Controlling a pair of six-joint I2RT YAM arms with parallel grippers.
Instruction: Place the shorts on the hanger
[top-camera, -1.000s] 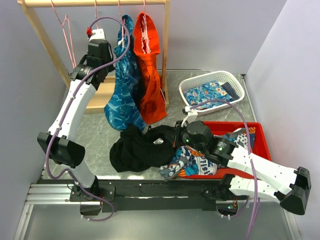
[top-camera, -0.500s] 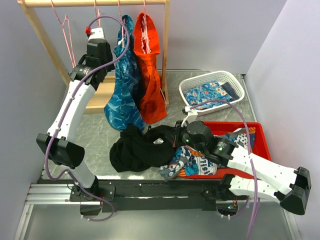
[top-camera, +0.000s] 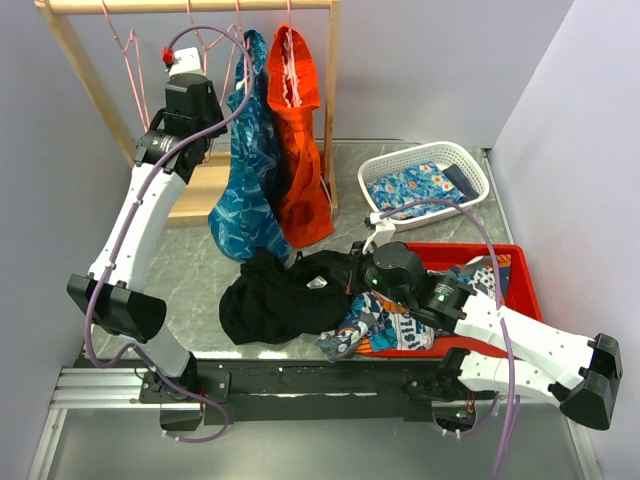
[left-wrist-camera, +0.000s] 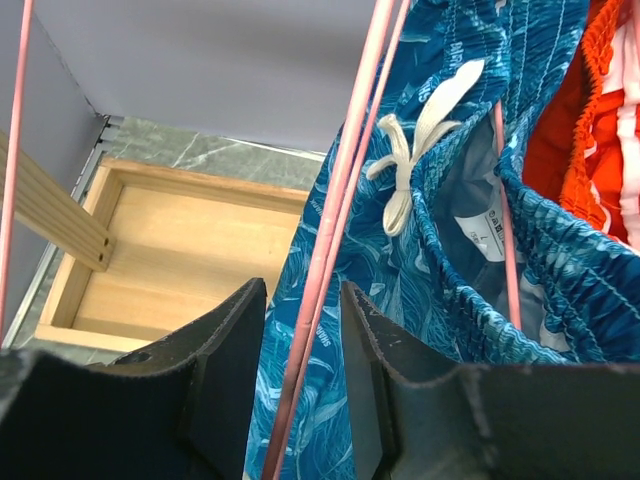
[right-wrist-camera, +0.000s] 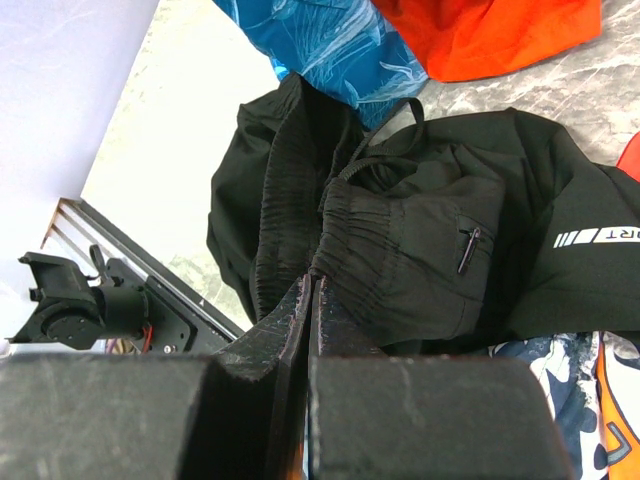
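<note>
My left gripper is going to grab the pink hanger by its near end (left-wrist-camera: 306, 318) next, so the hanger's far end stays free to go into the shorts' waistband.
The black shorts (top-camera: 275, 295) lie crumpled on the table in front of the rack, and their waistband and zip pocket show in the right wrist view (right-wrist-camera: 420, 250). My right gripper (top-camera: 350, 272) is shut on the gathered waistband (right-wrist-camera: 312, 280). My left gripper (top-camera: 185, 62) is raised near the rack's rail. In the left wrist view its jaws (left-wrist-camera: 303, 290) stand open, one on each side of the thin pink wire of the hanger (left-wrist-camera: 340, 200). The wire runs close to the right finger (left-wrist-camera: 365, 340). The hanger hangs from the rail (top-camera: 207, 42).
On the wooden rack (top-camera: 90, 80) hang a blue patterned garment (top-camera: 245, 190), an orange-red garment (top-camera: 300, 170) and other pink hangers (top-camera: 130, 50). The rack's wooden base tray (left-wrist-camera: 170, 250) is below. A white basket (top-camera: 470, 165) and a red bin (top-camera: 520, 270) hold clothes at the right.
My left arm has risen and moved slightly left toward the rail, with the hanger wire between its jaws. The right arm and the shorts have not moved.
</note>
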